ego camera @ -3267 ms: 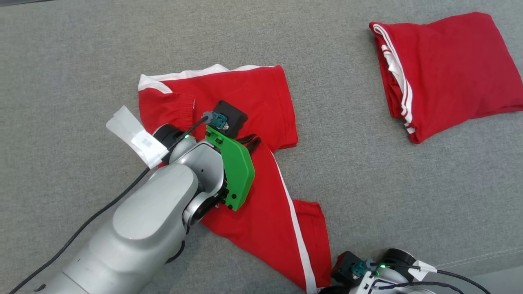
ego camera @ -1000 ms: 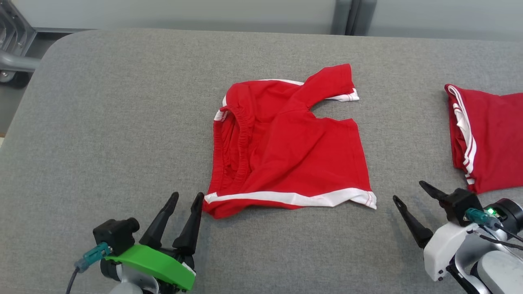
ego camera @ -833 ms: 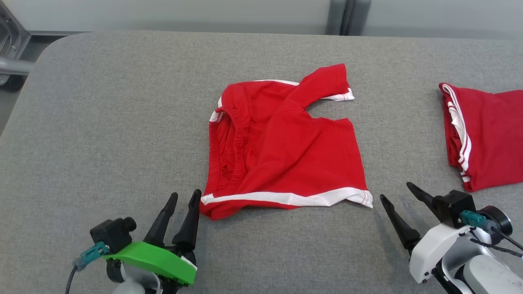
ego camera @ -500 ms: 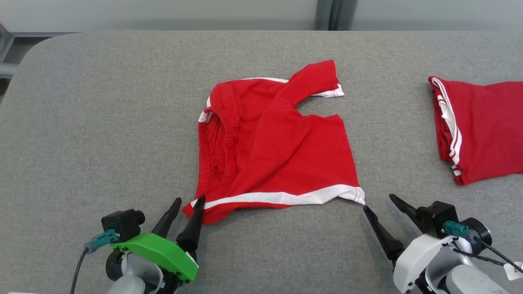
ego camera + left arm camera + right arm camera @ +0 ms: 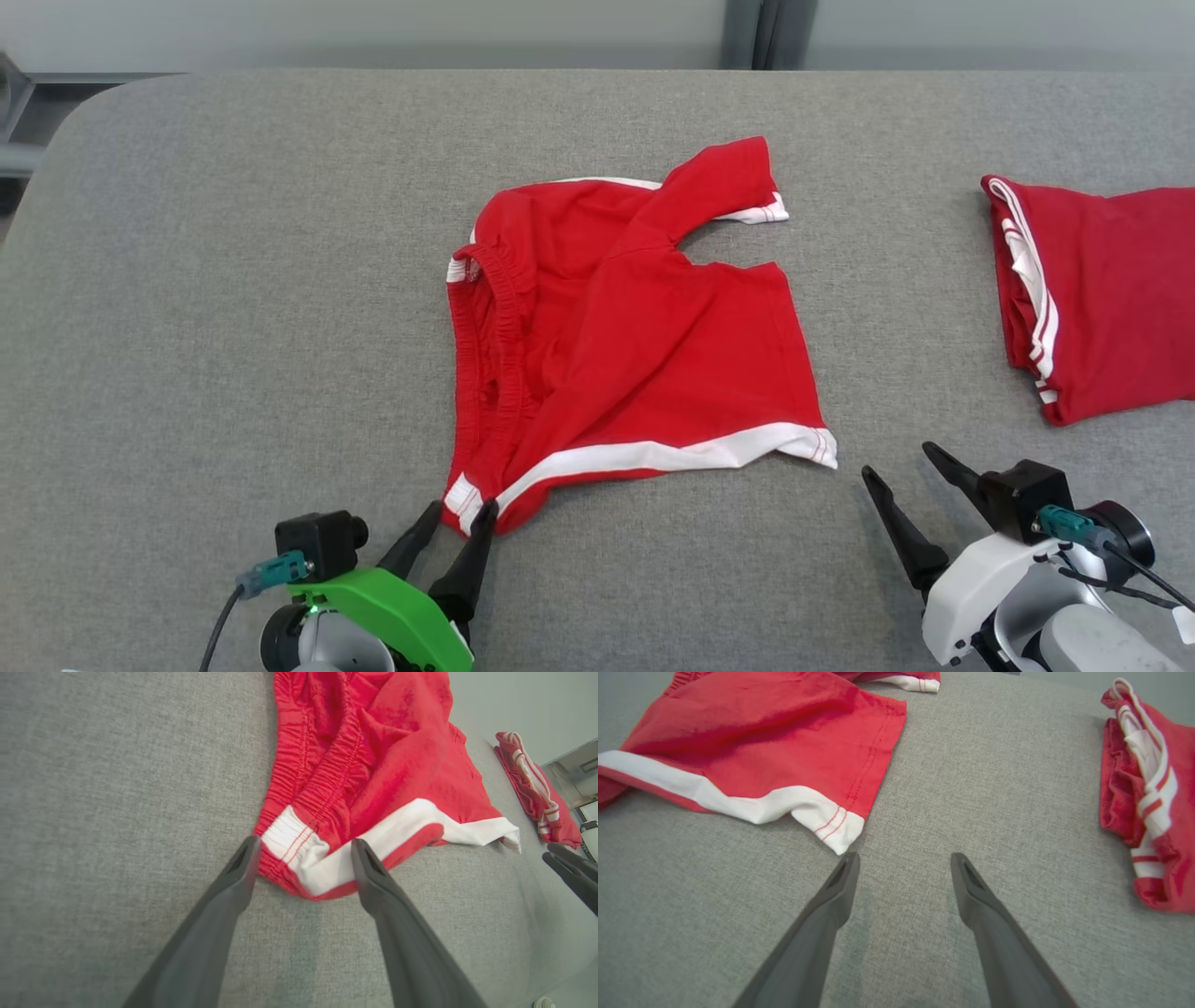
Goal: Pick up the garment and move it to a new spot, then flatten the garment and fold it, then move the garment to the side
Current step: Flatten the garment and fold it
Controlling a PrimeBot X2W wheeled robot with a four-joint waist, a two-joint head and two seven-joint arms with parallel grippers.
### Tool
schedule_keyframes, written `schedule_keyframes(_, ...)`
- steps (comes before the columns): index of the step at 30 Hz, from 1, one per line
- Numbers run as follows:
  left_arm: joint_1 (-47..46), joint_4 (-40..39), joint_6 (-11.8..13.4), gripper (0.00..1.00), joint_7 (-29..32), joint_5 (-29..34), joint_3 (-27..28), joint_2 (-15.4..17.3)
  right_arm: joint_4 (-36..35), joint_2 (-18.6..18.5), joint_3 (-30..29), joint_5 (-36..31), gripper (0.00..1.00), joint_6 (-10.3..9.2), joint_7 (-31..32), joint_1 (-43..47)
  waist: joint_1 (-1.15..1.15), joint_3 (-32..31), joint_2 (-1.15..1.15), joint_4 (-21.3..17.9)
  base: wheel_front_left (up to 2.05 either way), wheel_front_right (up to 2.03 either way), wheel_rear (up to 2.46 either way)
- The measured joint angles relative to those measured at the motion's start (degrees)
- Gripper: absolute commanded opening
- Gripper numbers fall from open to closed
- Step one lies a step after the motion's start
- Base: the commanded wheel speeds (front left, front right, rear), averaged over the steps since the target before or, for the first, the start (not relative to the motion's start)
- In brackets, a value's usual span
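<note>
My left gripper should grab the garment by its waistband corner (image 5: pixel 288 844) next, because the white stripe is bunched up in a fold (image 5: pixel 315 861) while the garment's legs lie spread.
The garment (image 5: pixel 644 345) is a pair of red shorts with a white side stripe, lying spread on the grey cushion (image 5: pixel 233 280), waistband to the left. My left gripper (image 5: pixel 460 511) is open at its near left corner. In the left wrist view the gripper (image 5: pixel 303 847) has both fingers straddling the white waistband corner of the garment (image 5: pixel 373 756). My right gripper (image 5: pixel 898 460) stands open just right of the near right hem corner. In the right wrist view that gripper (image 5: pixel 903 858) has nothing between its fingers, and the garment (image 5: pixel 761 742) lies just ahead to the left.
A second red garment (image 5: pixel 1083 289), folded, lies at the right of the cushion, also seen as a red bundle (image 5: pixel 1143 788) in the right wrist view. The cushion's rounded far left corner (image 5: pixel 84 103) drops off to a metal frame.
My left gripper has moved from the middle of the garment to the near left corner, which now stretches out toward it between the fingers. The right gripper has moved to beside the right hem corner. The head view shifted.
</note>
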Motion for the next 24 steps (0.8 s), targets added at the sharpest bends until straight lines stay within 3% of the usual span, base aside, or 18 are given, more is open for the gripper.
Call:
schedule_keyframes(14, 0.98, -0.91, 1.22, 1.0, -1.76, 3.07, -0.04, 1.23, 0.74, 0.01, 0.65, -1.2, 1.0, 0.0, -0.45, 0.02, 0.0, -1.2, 0.0, 1.98, 0.0, 0.0, 0.0)
schedule_keyframes(18, -1.37, -4.3, 0.09, 1.0, -2.29, 3.76, -0.57, 1.35, 0.77, 0.04, 1.1, -1.51, 1.0, 0.01, -0.45, 0.02, 0.0, -1.33, 0.0, 2.2, 0.0, 0.0, 0.0)
schedule_keyframes(24, -3.82, -3.77, -2.18, 1.0, 2.4, 5.53, -4.94, 3.9, 0.74, 0.85, 2.68, -1.97, 1.0, 0.6, 0.08, -0.56, 0.0, -0.86, 0.0, 1.67, 0.0, 0.0, 0.0)
